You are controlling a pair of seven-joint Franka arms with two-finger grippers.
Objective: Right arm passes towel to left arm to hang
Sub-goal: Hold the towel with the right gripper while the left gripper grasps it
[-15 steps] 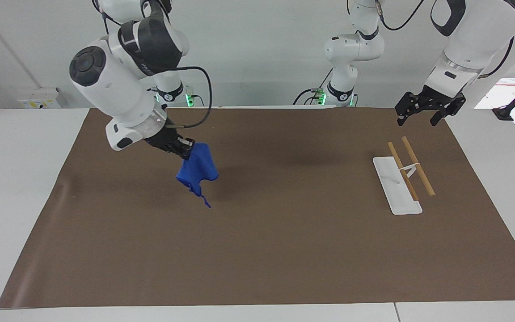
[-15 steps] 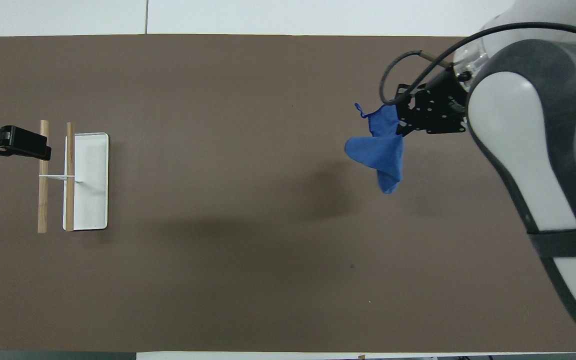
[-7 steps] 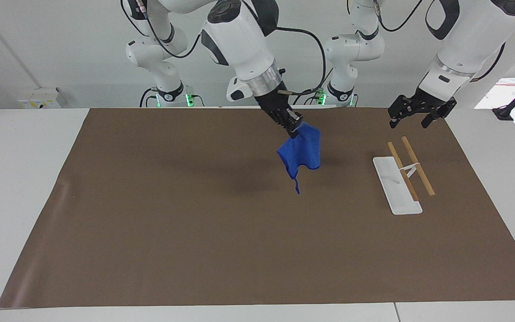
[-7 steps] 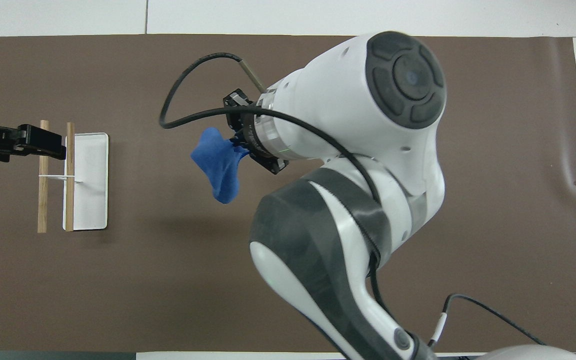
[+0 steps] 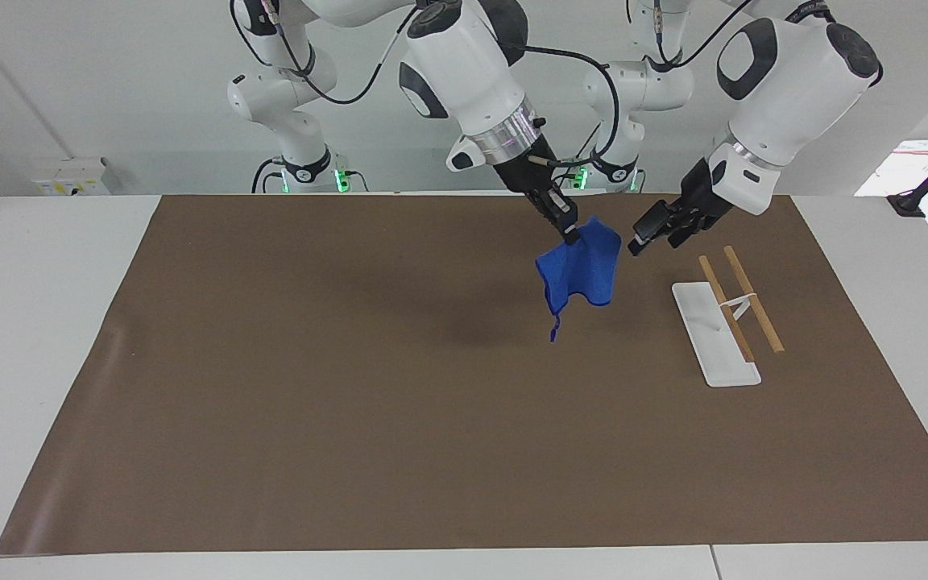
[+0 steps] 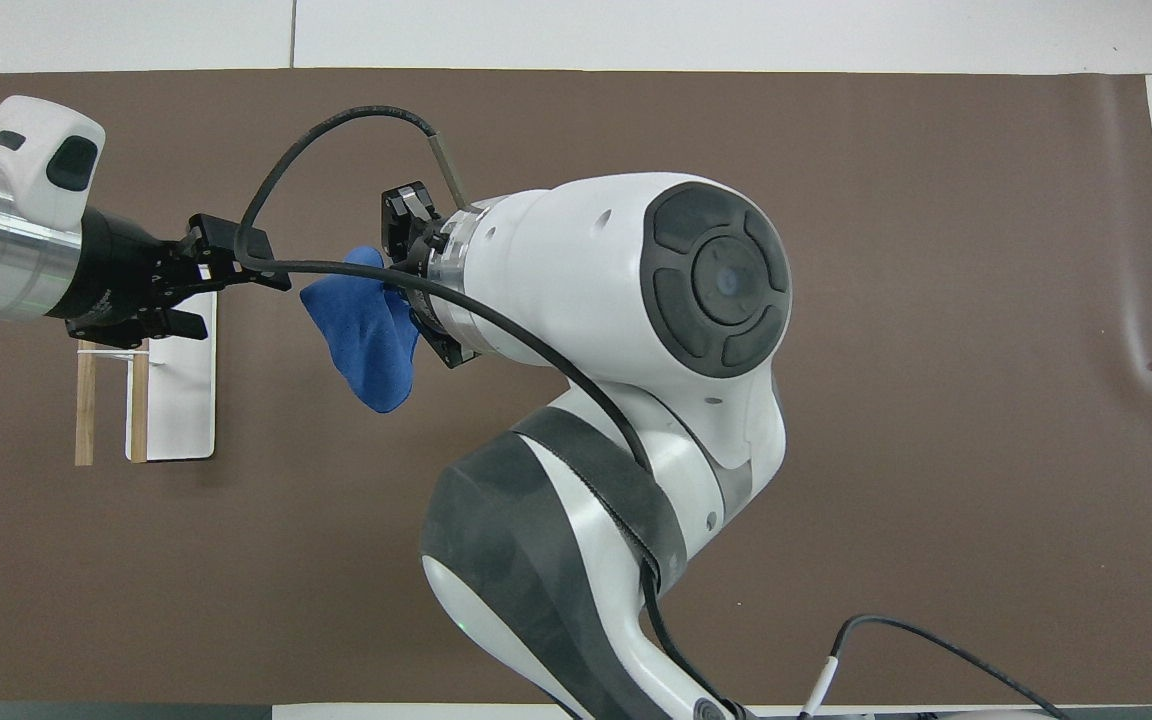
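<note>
My left gripper grabs the towel by its lower corner next, while my right gripper holds up the top (image 6: pixel 363 256), since the towel's lower part (image 6: pixel 373 358) hangs slack.
The blue towel (image 5: pixel 581 274) (image 6: pixel 366 340) hangs in the air over the mat, bunched, its string loop (image 5: pixel 554 329) dangling below. My right gripper (image 5: pixel 570 234) is shut on the towel's top edge; in the overhead view the right arm's wrist hides most of that grip. The left gripper (image 5: pixel 648 242) (image 6: pixel 236 295) is open and level with the towel's top. It points at the towel from the left arm's end of the table, a short gap away, not touching.
A hanging rack stands on the brown mat (image 5: pixel 351 403) toward the left arm's end: a white base (image 5: pixel 714 338) (image 6: pixel 181 400) carrying two wooden rods (image 5: pixel 742 302) (image 6: pixel 86 400). The left gripper is over the rack's nearer end.
My right arm has swung the towel across the mat toward the left arm's end. The left gripper has turned and moved in from over the rack toward the towel.
</note>
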